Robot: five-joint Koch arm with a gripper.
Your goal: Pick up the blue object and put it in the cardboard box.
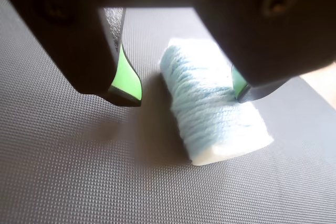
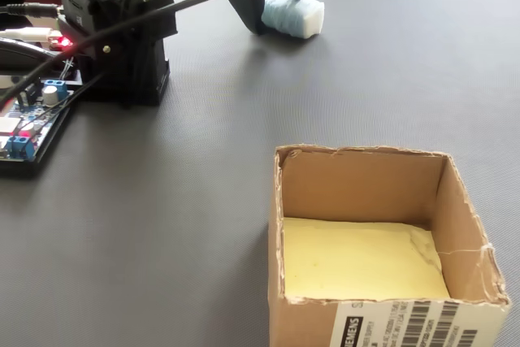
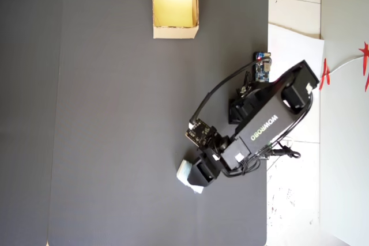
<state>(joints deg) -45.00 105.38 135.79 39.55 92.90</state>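
I will next grip the blue object by its yarn-wound body (image 1: pixel 203 94) and leave its white end (image 1: pixel 232 149) free, to put it in the cardboard box.
The blue object (image 1: pixel 210 103) is a pale blue spool of yarn lying on the dark mat. It also shows at the far end of the mat in the fixed view (image 2: pixel 296 15) and half hidden under the arm in the overhead view (image 3: pixel 184 171). My gripper (image 1: pixel 186 95) is open and straddles it. The right green-padded finger (image 1: pixel 239 83) is at the spool's side, and the left finger (image 1: pixel 126 80) stands apart from it. The cardboard box (image 2: pixel 361 180) stands open near the front of the fixed view, far from the spool. Its inside is yellowish and holds nothing (image 3: pixel 175 29).
The arm's base (image 2: pixel 122 38) and a circuit board with wires (image 2: pixel 28 115) sit at the left of the fixed view. In the overhead view the mat's edge (image 3: pixel 267 56) runs right beside the arm, with white paper (image 3: pixel 291 44) beyond it.
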